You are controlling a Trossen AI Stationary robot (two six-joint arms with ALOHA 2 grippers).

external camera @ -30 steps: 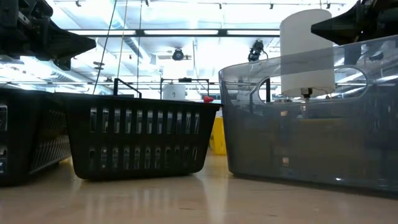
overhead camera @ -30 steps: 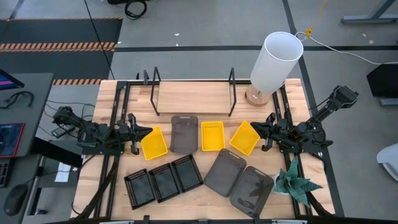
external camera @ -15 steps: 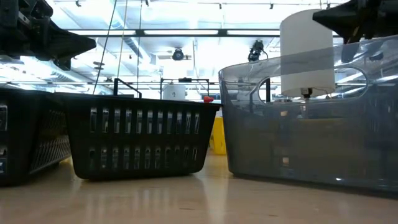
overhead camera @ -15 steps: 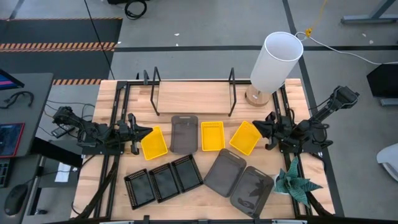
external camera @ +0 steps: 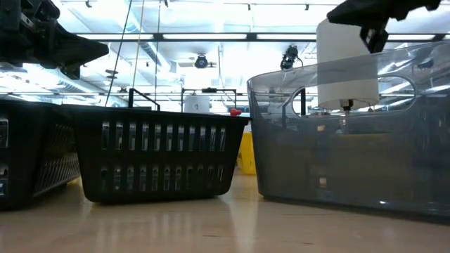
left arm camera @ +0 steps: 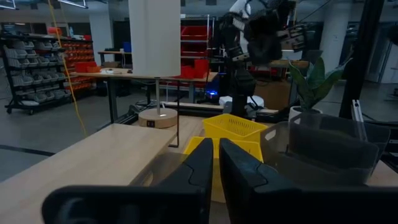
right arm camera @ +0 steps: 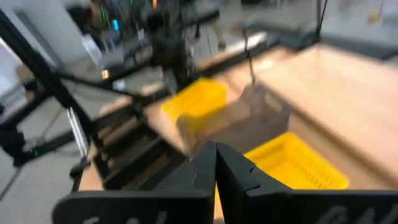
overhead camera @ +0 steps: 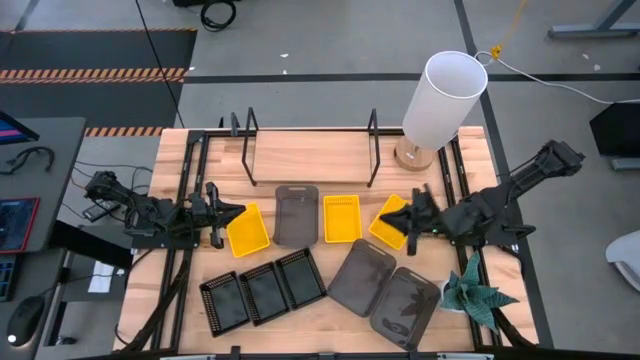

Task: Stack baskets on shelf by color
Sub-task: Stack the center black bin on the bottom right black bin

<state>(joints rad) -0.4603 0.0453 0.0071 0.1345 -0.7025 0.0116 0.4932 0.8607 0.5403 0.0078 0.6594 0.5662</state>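
Observation:
My right gripper is going to pick up the dark grey basket by its end rim [overhead camera: 382, 264] next, to stack the baskets by color.
In the high view three yellow baskets [overhead camera: 248, 230] [overhead camera: 342, 218] [overhead camera: 390, 222] sit in a row with a dark grey basket [overhead camera: 296, 214] between them. Three black gridded baskets [overhead camera: 264, 292] and two more grey ones [overhead camera: 362, 277] [overhead camera: 405, 305] lie nearer the near edge. The shelf [overhead camera: 310, 155] stands bare at the far side. My left gripper [overhead camera: 225, 212] [left arm camera: 216, 149] hovers shut at the left yellow basket's left edge. My right gripper [overhead camera: 403, 222] [right arm camera: 216, 163] is shut above the right yellow basket [right arm camera: 298, 165], and it shows high in the low view [external camera: 373, 17].
A white cylindrical lamp [overhead camera: 443, 98] stands at the far right corner beside the shelf's right wire frame [overhead camera: 373, 140]. A green plant [overhead camera: 478, 293] sits near the right near corner. Bare wood lies between the shelf and the basket row.
My right gripper has travelled toward the table's left, from beside the right yellow basket to above it, staying shut and raised. The left arm and all baskets have kept still.

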